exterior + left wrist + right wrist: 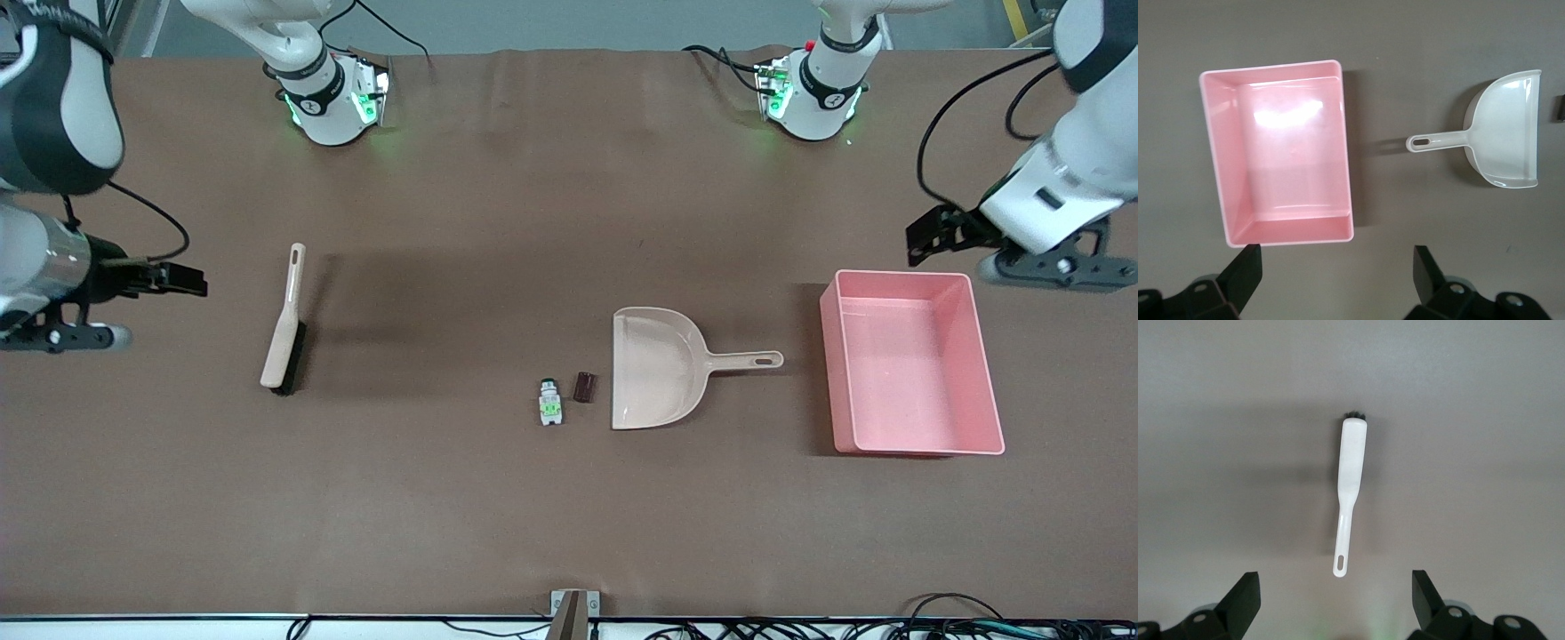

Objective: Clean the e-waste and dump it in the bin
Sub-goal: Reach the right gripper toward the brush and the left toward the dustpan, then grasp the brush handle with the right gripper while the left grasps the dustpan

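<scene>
Next, the right gripper grips the brush by its handle [292, 283], to sweep the e-waste into the beige dustpan [653, 366].
The e-waste lies mid-table: a white-grey part with a green label [550, 403] and a dark maroon block [583, 387], both just beside the open mouth of the beige dustpan [653, 366] [1505, 133]. The pink bin [898, 356] [1281, 147] stands past the dustpan's handle, toward the left arm's end, with nothing in it. My left gripper [925, 238] [1336, 257] hangs open and empty over bare table beside the bin. My right gripper [182, 280] [1336, 583] hangs open and empty beside the brush.
A beige brush with dark bristles [284, 320] [1351, 473] lies flat toward the right arm's end of the table. The two arm bases [333, 98] [813, 93] stand along the table edge farthest from the front camera. Brown table surface surrounds everything.
</scene>
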{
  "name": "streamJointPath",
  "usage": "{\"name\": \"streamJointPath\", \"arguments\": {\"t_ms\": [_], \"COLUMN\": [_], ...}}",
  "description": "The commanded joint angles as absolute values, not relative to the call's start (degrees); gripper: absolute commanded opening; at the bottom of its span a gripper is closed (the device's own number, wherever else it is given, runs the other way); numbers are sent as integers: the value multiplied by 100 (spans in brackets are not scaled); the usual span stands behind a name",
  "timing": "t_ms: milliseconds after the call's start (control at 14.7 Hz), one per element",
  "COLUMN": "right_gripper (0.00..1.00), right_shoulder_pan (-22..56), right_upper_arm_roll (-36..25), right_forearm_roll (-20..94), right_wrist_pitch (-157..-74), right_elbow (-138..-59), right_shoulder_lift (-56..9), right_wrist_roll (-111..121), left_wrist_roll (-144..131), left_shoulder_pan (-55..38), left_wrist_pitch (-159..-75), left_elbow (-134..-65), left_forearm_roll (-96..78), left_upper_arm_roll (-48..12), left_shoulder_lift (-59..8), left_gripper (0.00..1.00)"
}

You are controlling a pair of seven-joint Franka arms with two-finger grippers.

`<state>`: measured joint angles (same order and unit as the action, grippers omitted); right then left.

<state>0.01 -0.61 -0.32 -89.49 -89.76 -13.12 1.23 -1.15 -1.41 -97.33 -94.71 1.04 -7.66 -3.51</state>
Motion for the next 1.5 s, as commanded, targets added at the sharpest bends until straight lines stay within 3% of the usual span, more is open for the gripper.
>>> {"name": "streamJointPath", "arguments": {"t_ms": [0, 408, 749, 1157, 1429], "right_gripper": [100, 100, 100, 93, 84], "right_shoulder_pan": [-140, -237, -237, -211, -193], "right_upper_arm_roll": [-44, -53, -44, -35, -35], "right_forearm_roll": [-9, -9, 0, 158, 193], "right_wrist_pitch": [-9673, -12010, -13418, -13860, -14097], "right_elbow": [-9726, -11528, -12628, -12806, -12806], "right_shoulder_lift": [-1283, -1327, -1336, -1608, -1784], "right_wrist_roll": [202, 202, 202, 141, 141], "left_wrist_roll": [130, 1466, 2983, 4324, 4342], "left_shoulder_pan": [-307, -325, -308, -466, -492], "left_wrist_pitch": [-10053, -10949, -11837, -12708, -12744], "left_elbow": [-9422, -9886, -10116, -10116, -10169], "left_forearm_roll": [123, 464, 1519, 2169, 2268], "left_upper_arm_roll": [-887, -1721, -2329, -2355, -2373], "left_shoulder_lift": [-851, -1590, -2274, -3067, -3348], "left_gripper": [100, 100, 89, 76, 69]}}
